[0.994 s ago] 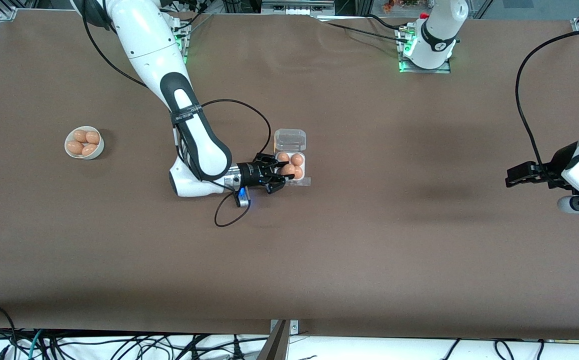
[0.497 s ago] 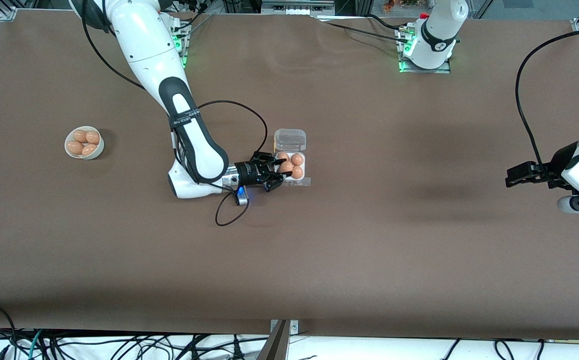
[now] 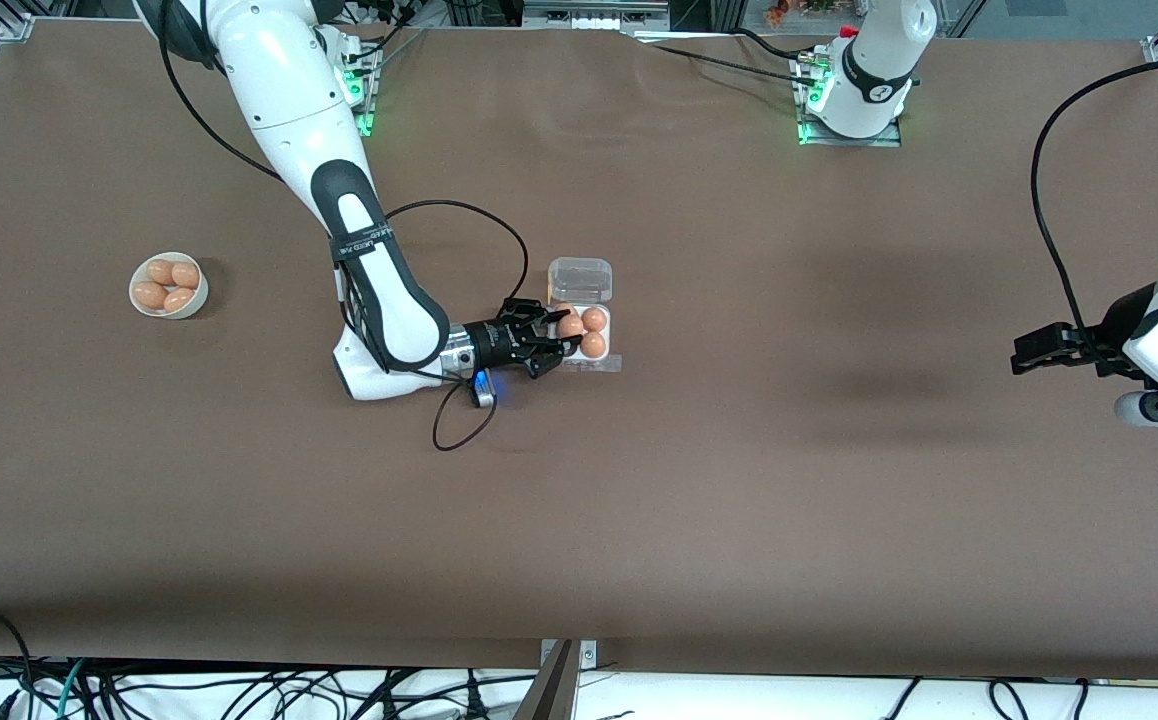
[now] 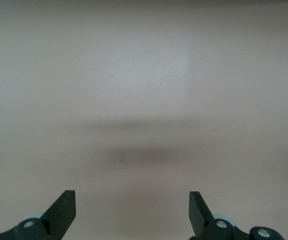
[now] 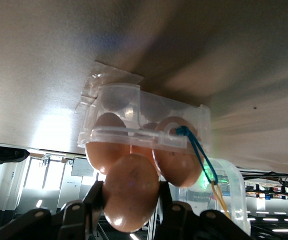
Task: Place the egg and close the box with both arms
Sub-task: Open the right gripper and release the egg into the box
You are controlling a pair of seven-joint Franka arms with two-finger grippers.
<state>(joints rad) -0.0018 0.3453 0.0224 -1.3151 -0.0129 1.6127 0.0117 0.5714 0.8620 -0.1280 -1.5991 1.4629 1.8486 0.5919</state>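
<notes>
The open lid spreads wide and shallow beside the eggs, so my left gripper should next push its thin outer rim (image 3: 581, 260) up with closed, empty fingers to close the box.
My right gripper (image 3: 559, 336) is shut on an orange-tan egg (image 3: 570, 326) and holds it over the box's cell nearest the right arm's end. In the right wrist view the egg (image 5: 131, 192) sits between the fingers (image 5: 95, 200), just in front of the box (image 5: 146, 107). The box (image 3: 601, 362) is a clear carton with its lid (image 3: 580, 278) open, lying farther from the front camera. Three other eggs (image 3: 594, 319) sit in its cells. My left gripper (image 3: 1025, 353) waits open and empty at the left arm's end, over bare table (image 4: 132, 212).
A round white bowl (image 3: 142, 308) with several eggs stands toward the right arm's end. A black cable loop (image 3: 459, 435) hangs from the right wrist onto the table. Brown table surface (image 3: 789, 450) lies all round the box.
My right gripper has shifted a little toward the right arm's end and farther from the front camera, carrying the egg over the box. The left arm has not moved.
</notes>
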